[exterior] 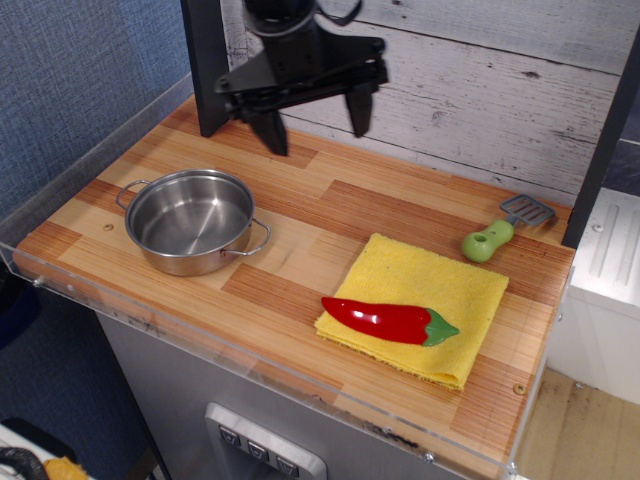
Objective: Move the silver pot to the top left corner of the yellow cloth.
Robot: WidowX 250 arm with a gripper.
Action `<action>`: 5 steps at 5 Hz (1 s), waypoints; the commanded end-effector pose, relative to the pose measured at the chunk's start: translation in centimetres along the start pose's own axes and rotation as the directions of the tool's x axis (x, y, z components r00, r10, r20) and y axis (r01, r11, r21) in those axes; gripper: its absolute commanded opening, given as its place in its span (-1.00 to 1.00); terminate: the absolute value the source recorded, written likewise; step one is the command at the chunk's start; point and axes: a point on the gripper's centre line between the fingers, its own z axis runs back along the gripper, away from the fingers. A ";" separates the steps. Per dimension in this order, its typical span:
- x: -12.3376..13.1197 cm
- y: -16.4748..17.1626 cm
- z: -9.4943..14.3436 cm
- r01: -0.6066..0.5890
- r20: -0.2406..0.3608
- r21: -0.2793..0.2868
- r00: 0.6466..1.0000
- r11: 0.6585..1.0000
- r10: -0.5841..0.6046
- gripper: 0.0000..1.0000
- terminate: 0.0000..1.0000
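Observation:
My gripper grabs the silver pot (pixel 190 220) by its rim (pixel 250 207) next, to move it to the top left corner of the yellow cloth.
The silver pot (pixel 190 220) stands upright and empty on the left part of the wooden table, its two wire handles showing. The yellow cloth (pixel 420 300) lies flat at the right front, apart from the pot. My gripper (pixel 315 125) hangs in the air above the back of the table, behind and to the right of the pot. Its two dark fingers point down, spread wide, with nothing between them.
A red pepper (pixel 388 320) lies across the front half of the cloth. A green-handled spatula (pixel 500 232) lies behind the cloth at the right. A black post (pixel 207 65) stands at the back left. A clear plastic rim (pixel 250 370) edges the table.

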 end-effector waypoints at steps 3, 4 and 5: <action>0.8 5.8 -3.4 -0.012 -0.014 0.125 1.000 0.992 0.014 1.00 -1.00; 0.2 6.7 -4.6 0.002 -0.040 0.151 0.999 0.989 0.004 1.00 -1.00; -0.5 7.8 -5.5 -0.012 -0.059 0.170 0.998 0.985 0.023 1.00 -1.00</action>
